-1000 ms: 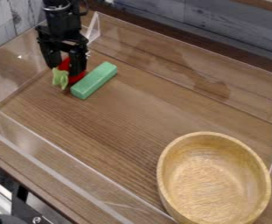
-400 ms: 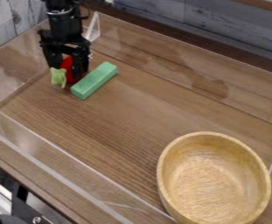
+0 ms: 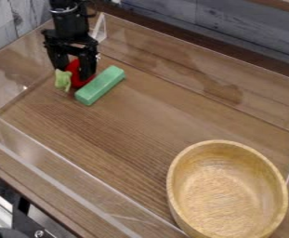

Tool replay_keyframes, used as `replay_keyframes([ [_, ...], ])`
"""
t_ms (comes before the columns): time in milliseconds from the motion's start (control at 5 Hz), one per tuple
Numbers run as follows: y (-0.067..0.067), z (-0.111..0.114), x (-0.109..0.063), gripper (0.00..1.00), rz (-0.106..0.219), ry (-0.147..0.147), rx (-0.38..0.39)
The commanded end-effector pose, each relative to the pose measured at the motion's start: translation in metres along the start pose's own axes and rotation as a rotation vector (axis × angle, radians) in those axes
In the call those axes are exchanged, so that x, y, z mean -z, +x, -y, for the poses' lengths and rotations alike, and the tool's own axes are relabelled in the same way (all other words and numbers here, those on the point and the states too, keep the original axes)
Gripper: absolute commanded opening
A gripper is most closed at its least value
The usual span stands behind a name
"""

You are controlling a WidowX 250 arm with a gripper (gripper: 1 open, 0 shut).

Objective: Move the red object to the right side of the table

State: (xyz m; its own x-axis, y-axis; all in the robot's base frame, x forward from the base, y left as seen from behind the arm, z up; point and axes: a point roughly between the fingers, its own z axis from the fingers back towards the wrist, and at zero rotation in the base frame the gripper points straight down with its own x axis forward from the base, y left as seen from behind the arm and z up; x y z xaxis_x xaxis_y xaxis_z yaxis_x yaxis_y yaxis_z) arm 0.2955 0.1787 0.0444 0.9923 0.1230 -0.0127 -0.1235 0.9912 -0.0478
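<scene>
My gripper picks up the strawberry-like toy by its red body [image 3: 73, 66] next, leaving its light green cap free, to carry the toy across the table.
The red object [image 3: 74, 71] is a small strawberry-like toy with a light green cap, lying at the far left of the table [image 3: 147, 130]. My black gripper [image 3: 72, 68] hangs straight over it, open, with one finger on each side of the toy. The fingers partly hide the red body. Whether the pads touch it cannot be made out.
A flat green rectangular block [image 3: 98, 85] lies just right of the toy, close to the right finger. A large wooden bowl [image 3: 229, 191] fills the near right corner. Low clear acrylic walls [image 3: 22, 149] edge the tabletop.
The gripper has shifted slightly right and lowered around the red toy. The toy has been nudged slightly, while the block and bowl have stayed where they were.
</scene>
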Motion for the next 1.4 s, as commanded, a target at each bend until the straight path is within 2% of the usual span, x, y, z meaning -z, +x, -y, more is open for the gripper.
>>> replay_keyframes([
  [0,0.010,-0.008,-0.013,1.00,0.051,0.022,-0.011],
  [200,0.011,-0.010,-0.013,1.00,0.056,0.015,-0.019],
  [400,0.013,-0.011,-0.008,0.00,0.048,0.016,-0.022],
  [600,0.013,-0.009,-0.012,0.00,0.050,0.011,-0.026],
  [1200,0.019,0.008,-0.048,0.00,0.096,-0.021,-0.019],
])
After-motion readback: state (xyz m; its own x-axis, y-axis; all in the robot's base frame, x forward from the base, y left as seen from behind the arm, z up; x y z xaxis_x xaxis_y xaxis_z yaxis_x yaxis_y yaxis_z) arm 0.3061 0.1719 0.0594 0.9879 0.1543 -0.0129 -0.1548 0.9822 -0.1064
